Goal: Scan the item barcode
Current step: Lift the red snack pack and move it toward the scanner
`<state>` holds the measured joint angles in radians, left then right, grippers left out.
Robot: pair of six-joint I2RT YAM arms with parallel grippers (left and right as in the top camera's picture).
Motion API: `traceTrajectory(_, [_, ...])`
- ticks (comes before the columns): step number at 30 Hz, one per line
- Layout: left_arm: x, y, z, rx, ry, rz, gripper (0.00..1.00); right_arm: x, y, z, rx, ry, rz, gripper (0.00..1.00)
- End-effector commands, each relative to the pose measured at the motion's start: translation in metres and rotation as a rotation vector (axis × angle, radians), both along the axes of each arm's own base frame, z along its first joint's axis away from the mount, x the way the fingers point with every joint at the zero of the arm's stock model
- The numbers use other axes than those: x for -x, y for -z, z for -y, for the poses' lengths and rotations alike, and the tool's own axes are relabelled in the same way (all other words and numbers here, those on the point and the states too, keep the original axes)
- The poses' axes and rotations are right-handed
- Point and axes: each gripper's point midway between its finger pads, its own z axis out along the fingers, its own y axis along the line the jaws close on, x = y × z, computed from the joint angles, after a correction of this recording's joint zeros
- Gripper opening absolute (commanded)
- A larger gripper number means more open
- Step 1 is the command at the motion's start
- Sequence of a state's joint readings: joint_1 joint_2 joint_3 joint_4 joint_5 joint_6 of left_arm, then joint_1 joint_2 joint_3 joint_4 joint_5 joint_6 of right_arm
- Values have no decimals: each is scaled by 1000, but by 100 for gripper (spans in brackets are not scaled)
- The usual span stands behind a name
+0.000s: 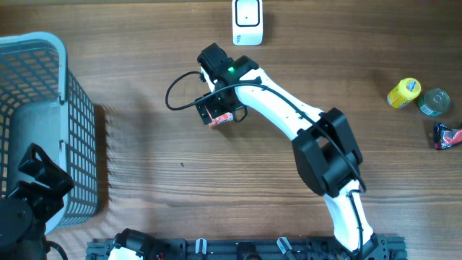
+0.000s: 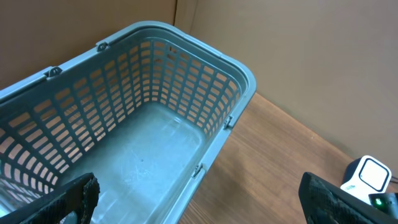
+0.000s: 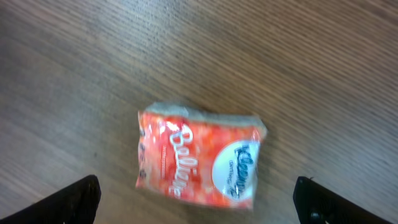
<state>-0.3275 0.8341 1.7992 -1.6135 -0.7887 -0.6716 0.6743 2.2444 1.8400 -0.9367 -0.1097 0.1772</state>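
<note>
I will next grab the tissue packet (image 1: 221, 119) by its opposite side edges with my right gripper. Its broad sides stay uncovered to scan the barcode.
The item, a red-orange tissue packet (image 3: 199, 155) with a white oval label, lies flat on the wooden table. No barcode shows on its visible face. My right gripper (image 3: 199, 202) is open just above it, its fingers wide on either side and not touching it. In the overhead view the packet (image 1: 221, 119) peeks out under the right gripper (image 1: 216, 108), a short way in front of the white scanner (image 1: 247, 22) at the table's far edge. At the near left, my left gripper (image 2: 202, 202) is open and empty over the rim of the basket (image 2: 242, 74).
The blue-grey plastic basket (image 1: 43, 123) fills the left side and looks empty inside. At the far right lie a yellow can (image 1: 404, 92), a grey-green can (image 1: 435, 102) and a dark red packet (image 1: 447, 135). A black cable (image 1: 177, 90) loops left of the right wrist.
</note>
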Motion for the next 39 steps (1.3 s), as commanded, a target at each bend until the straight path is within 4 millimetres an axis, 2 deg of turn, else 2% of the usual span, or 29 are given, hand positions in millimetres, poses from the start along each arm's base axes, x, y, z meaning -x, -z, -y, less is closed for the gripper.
traceTrajectory(1, [0,0,-3,2,-26,6,100,5,25,-15,0,-37,-26,100])
traceTrajectory(4, [0,0,-3,1,-26,6,100,1,35,-20,6,-33,-11,100])
traceTrajectory(8, [1,0,-3,0,-26,3,100,-10,33,-22,2,-18,41,100])
traceTrajectory(10, [1,1,-3,-1,-26,0,100,-12,33,-22,6,-14,48,96])
traceTrajectory(17, [2,2,-3,-3,-26,-7,100,-19,33,-20,21,-7,82,72])
traceTrajectory(23, [2,2,-3,-4,-26,-11,100,-13,35,-15,40,-8,58,49])
traceTrajectory(28, [3,2,-4,-5,-26,-11,100,-3,34,-7,76,-6,15,41])
traceTrajectory(30, [3,2,-4,-4,-26,-11,100,1,27,0,98,21,-19,39])
traceTrajectory(37, [2,2,-3,-4,-26,-11,100,15,-28,29,162,117,-153,35])
traceTrajectory(39, [2,2,-3,-4,-26,-11,100,35,-37,38,160,140,-262,31])
